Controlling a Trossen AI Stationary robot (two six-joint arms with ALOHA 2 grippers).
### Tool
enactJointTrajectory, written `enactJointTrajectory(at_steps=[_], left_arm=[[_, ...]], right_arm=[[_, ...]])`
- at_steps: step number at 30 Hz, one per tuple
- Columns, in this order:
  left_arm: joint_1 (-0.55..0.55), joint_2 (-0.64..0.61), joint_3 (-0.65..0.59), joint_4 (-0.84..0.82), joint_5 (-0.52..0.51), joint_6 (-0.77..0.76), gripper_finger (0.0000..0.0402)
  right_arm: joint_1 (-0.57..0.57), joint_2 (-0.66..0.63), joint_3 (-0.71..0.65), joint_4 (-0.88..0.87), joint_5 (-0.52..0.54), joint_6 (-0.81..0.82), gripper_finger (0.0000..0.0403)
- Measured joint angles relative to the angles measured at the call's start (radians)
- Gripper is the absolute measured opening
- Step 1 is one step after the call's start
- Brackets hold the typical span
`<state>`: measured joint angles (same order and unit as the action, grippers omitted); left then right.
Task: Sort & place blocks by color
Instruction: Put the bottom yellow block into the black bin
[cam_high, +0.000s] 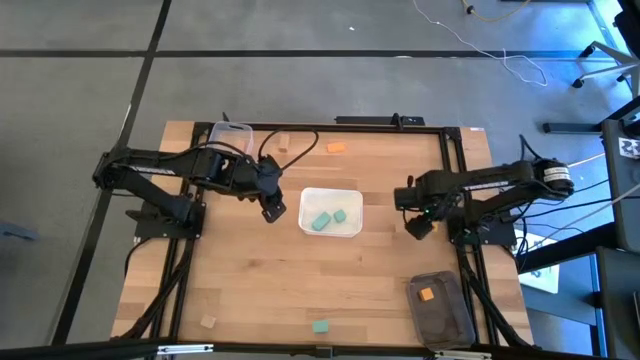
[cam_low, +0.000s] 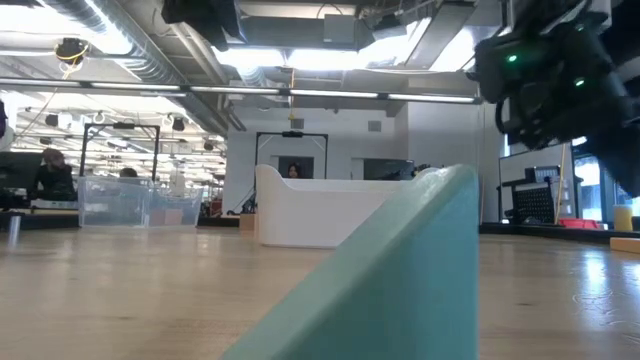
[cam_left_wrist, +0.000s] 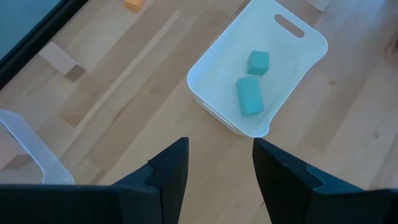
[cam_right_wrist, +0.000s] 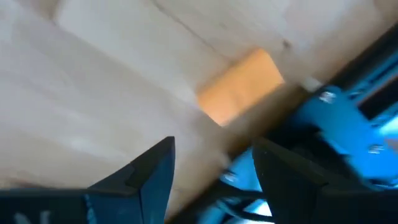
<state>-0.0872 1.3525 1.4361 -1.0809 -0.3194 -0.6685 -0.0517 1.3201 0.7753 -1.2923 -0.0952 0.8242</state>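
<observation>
My right gripper grips the long sides of the orange block ahead of it next, to sort the block into the dark tub (cam_high: 443, 308).
Two teal blocks (cam_high: 330, 218) lie in the white tray (cam_high: 352, 196) at mid table. My left gripper (cam_high: 272, 208) hovers open just left of the tray, its fingers (cam_left_wrist: 177, 163) bare, and sees both blocks (cam_left_wrist: 251, 94). My right gripper (cam_high: 415, 225) stands open to the tray's right. Ahead of it an orange block (cam_right_wrist: 239, 87) lies on the table. Loose on the table are another orange block (cam_high: 336, 147) at the far side, a teal block (cam_high: 320, 326) and a wood block (cam_high: 208, 321) near the front edge. That teal block (cam_low: 400, 280) fills the low view.
A clear tub (cam_high: 230, 135) stands at the far left. A dark tub (cam_high: 445, 318) at the near right holds one orange block (cam_high: 426, 294). A black frame rail (cam_high: 455, 160) runs along the table's right side. Bare wood lies in front of the tray.
</observation>
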Motion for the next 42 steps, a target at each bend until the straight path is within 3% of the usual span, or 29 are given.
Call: enactJointTrajectory(at_steps=[13,25,30,36,42], left_arm=[[-0.001,0.000,0.000,-0.001,0.000,0.009,0.0170],[-0.001,0.000,0.000,-0.002,0.000,0.052,0.0170],[-0.001,0.000,0.000,-0.002,0.000,0.052,0.0170],[-0.001,0.000,0.000,-0.002,0.026,0.053,0.0170],[-0.001,0.000,0.000,-0.002,0.027,0.053,0.0170]], right_arm=[[-0.097,0.094,-0.006,0.099,0.018,0.241,0.0216],[-0.099,0.094,-0.163,0.199,0.060,0.289,0.0216],[-0.100,0.087,-0.231,0.304,0.010,0.281,0.0216],[-0.099,0.094,-0.198,0.280,0.019,0.232,0.0215],[-0.098,0.092,-0.175,0.372,0.019,0.218,0.0216]])
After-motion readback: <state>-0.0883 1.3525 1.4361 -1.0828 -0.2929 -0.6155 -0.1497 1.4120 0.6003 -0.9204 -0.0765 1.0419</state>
